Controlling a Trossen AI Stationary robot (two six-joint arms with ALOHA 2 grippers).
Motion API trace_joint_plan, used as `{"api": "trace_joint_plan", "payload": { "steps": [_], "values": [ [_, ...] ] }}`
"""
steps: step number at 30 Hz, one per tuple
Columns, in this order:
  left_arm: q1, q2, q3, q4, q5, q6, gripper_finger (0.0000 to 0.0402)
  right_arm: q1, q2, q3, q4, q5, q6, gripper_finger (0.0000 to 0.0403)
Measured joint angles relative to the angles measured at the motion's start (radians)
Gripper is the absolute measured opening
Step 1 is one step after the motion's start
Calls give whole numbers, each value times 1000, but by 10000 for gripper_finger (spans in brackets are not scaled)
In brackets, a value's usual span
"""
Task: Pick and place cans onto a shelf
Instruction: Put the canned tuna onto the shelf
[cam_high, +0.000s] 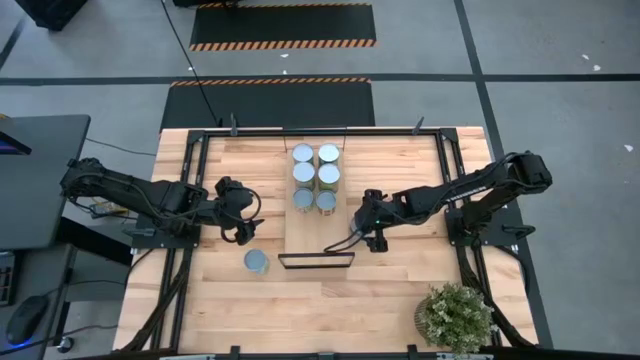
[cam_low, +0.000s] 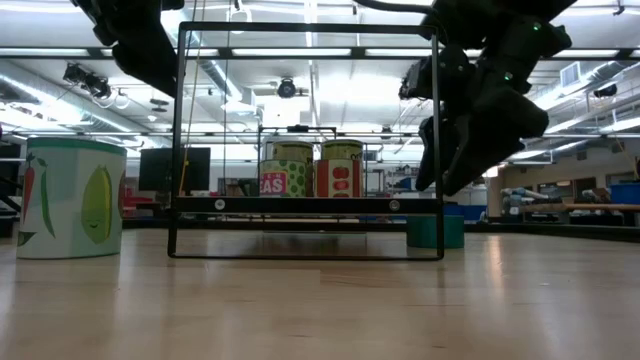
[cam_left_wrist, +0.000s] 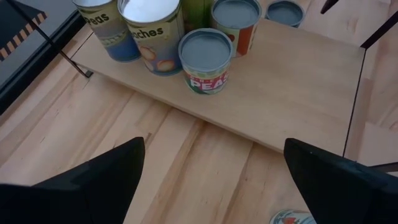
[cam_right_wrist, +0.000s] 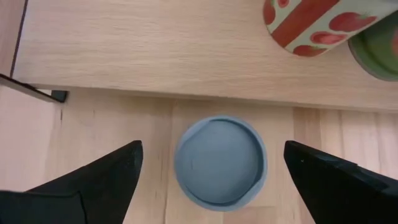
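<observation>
The can has to go on the shelf (cam_right_wrist: 143, 50). My right gripper will pick it up next by its sides, below the grey-blue top rim (cam_right_wrist: 221, 163).
The shelf (cam_high: 316, 235) is a light-wood board in a thin black frame at the table's middle. Several cans (cam_high: 303, 172) stand upright on its far half in two rows. One can (cam_high: 256, 262) stands on the table left of the shelf's near end. Another can (cam_right_wrist: 221, 160), grey-blue top up, stands on the table by the shelf's right edge. My right gripper (cam_right_wrist: 212, 149) hovers open above that can, one finger on either side, touching nothing. My left gripper (cam_high: 240, 218) is open and empty left of the shelf, facing the cans (cam_left_wrist: 205, 59).
A black wire frame (cam_low: 310, 140) rises around the shelf and stands open on the sides facing the grippers. A potted plant (cam_high: 455, 318) sits at the table's near right corner. Bare tabletop lies at the near side and on the shelf's near half.
</observation>
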Motion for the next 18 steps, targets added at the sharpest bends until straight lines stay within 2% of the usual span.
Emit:
{"api": "trace_joint_plan", "payload": {
  "steps": [6, 18],
  "values": [
    [0, 0, 0, 0, -9, 6, 389, 0, 3, 0, 29, 5, 1, 399],
    [-7, 0, 0, -3, -3, -8, 389, -4, 91, -14, 72, 18, 16, 400]
  ]
}}
